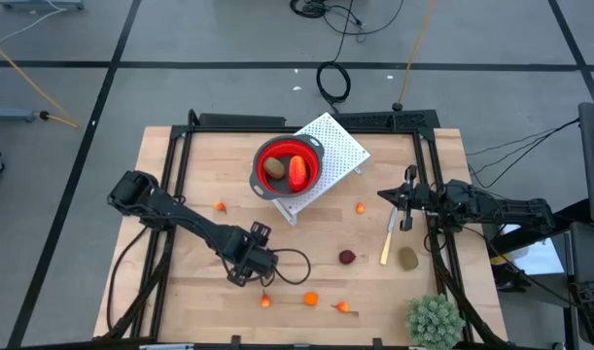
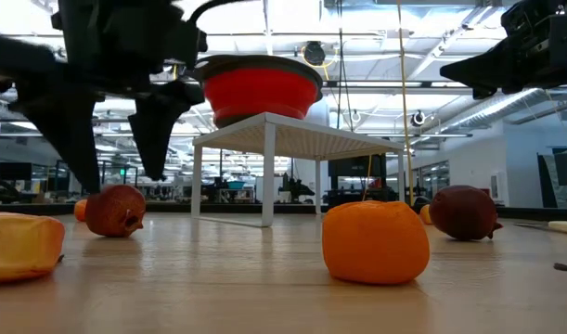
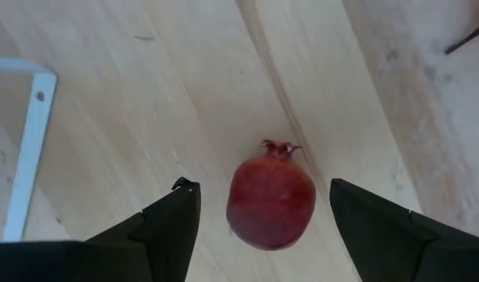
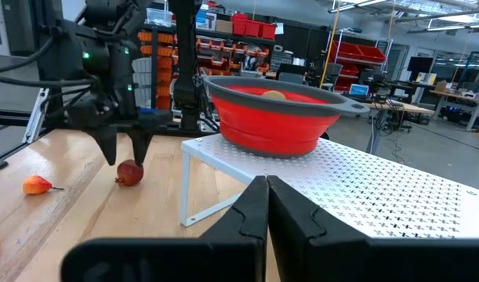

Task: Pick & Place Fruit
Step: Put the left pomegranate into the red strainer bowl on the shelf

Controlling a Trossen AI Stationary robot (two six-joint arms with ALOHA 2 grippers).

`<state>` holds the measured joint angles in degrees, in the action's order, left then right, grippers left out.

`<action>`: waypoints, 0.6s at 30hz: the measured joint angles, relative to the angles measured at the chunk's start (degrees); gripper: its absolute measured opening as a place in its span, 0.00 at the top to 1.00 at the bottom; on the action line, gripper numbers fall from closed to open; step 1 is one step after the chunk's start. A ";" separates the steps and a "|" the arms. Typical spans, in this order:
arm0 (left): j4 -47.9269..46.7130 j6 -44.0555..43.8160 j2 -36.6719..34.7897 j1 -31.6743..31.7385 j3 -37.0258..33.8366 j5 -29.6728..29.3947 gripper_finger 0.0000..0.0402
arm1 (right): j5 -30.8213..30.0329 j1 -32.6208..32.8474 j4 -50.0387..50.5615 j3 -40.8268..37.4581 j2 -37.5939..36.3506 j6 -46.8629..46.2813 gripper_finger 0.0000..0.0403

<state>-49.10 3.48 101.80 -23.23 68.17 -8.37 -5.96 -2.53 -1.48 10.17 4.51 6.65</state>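
Note:
The robot will add fruit to the red bowl, so its left gripper will next grab the dark red ball by its round middle point(image 3: 270, 205).
A dark red ball of fruit point(image 3: 270, 202) lies on the wood between the fingers of my left gripper point(image 3: 263, 185), which stands open around it without touching. The low view shows the same ball point(image 2: 116, 211) under the left gripper point(image 2: 118, 172). In the high view the left gripper point(image 1: 256, 267) covers this ball. A red bowl point(image 1: 289, 167) on a white perforated stand point(image 1: 337, 144) holds an olive-brown oval point(image 1: 275, 168) and a longer red-orange piece point(image 1: 297, 173). My right gripper point(image 1: 408, 199) waits shut at the right, away from the fruit.
Loose on the table lie another dark red ball point(image 1: 347, 257), an olive oval point(image 1: 407, 258), small orange pieces point(image 1: 311, 298) near the front and two more point(image 1: 220, 205) mid-table. A pale yellow stick point(image 1: 387, 238) and a spiky green plant ball point(image 1: 435, 321) sit at right.

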 joint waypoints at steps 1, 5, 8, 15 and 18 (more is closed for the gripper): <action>0.13 0.36 0.00 0.12 -0.48 0.20 0.30 | 0.00 0.00 -0.01 0.00 0.01 -0.01 1.00; 0.30 0.78 0.00 0.69 -2.06 2.30 0.30 | 0.00 0.00 -0.01 0.00 0.00 -0.01 1.00; 2.13 1.58 0.00 0.90 -3.09 2.29 0.30 | 0.00 -0.02 -0.02 0.00 0.00 -0.01 1.00; 9.45 4.69 0.00 1.45 -6.10 2.69 0.30 | 0.00 0.00 -0.01 0.00 0.00 -0.01 1.00; 9.46 5.25 0.00 1.52 -7.08 2.81 0.30 | 0.00 0.00 -0.02 0.00 0.00 -0.01 1.00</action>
<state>-39.65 8.73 101.80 -21.71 61.09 -5.56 -5.96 -2.52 -1.50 10.17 4.51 6.63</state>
